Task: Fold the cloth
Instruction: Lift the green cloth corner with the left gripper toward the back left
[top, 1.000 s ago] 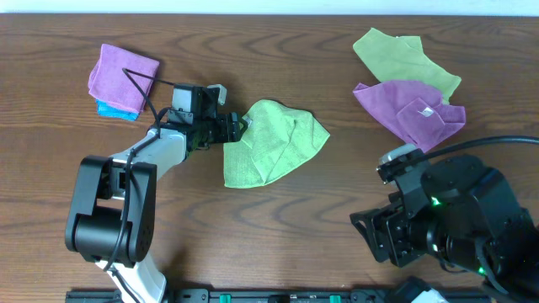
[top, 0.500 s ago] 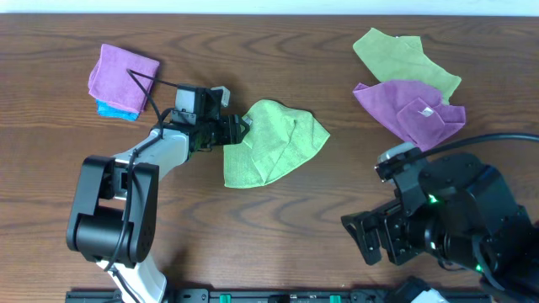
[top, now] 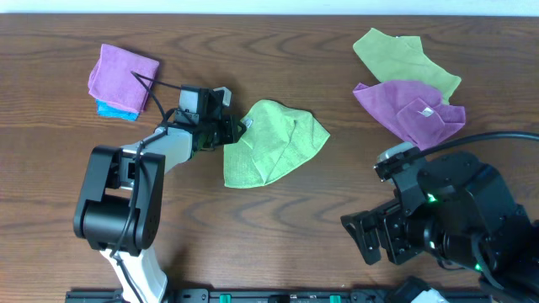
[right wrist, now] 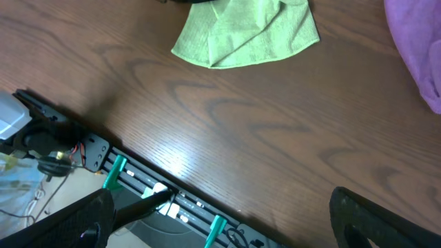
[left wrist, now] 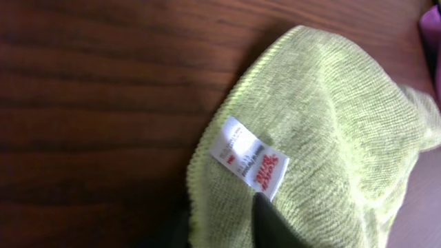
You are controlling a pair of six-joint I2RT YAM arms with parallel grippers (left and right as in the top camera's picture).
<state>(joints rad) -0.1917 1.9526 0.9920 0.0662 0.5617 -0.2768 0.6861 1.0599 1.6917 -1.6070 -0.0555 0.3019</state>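
My right gripper is to grab the cloth's free hem (top: 324, 137) (right wrist: 313, 36) next, away from the tagged corner at the left gripper, so the cloth can be spread for folding.
The cloth (top: 274, 143) is a lime-green towel lying crumpled and partly doubled over near the table's middle. My left gripper (top: 238, 128) is at its upper-left corner. In the left wrist view the cloth (left wrist: 324, 124) fills the right side, and its white tag (left wrist: 249, 158) sits just ahead of my left gripper (left wrist: 220, 224). That gripper is shut on the cloth's hem, one dark finger (left wrist: 272, 220) on top and the other below. My right gripper (top: 370, 240) stands wide open over the front right of the table, far from the cloth (right wrist: 248, 31), with nothing between its fingers (right wrist: 69, 220).
A folded purple cloth (top: 122, 71) lies on a blue one (top: 114, 109) at the back left. A duller green cloth (top: 404, 55) and a purple cloth with a white tag (top: 413, 114) lie at the back right. The table's front rail (right wrist: 172, 200) runs below the right gripper.
My left gripper has closed on the cloth's corner by the tag. The right gripper's fingers spread wider, and the cloth itself has barely shifted.
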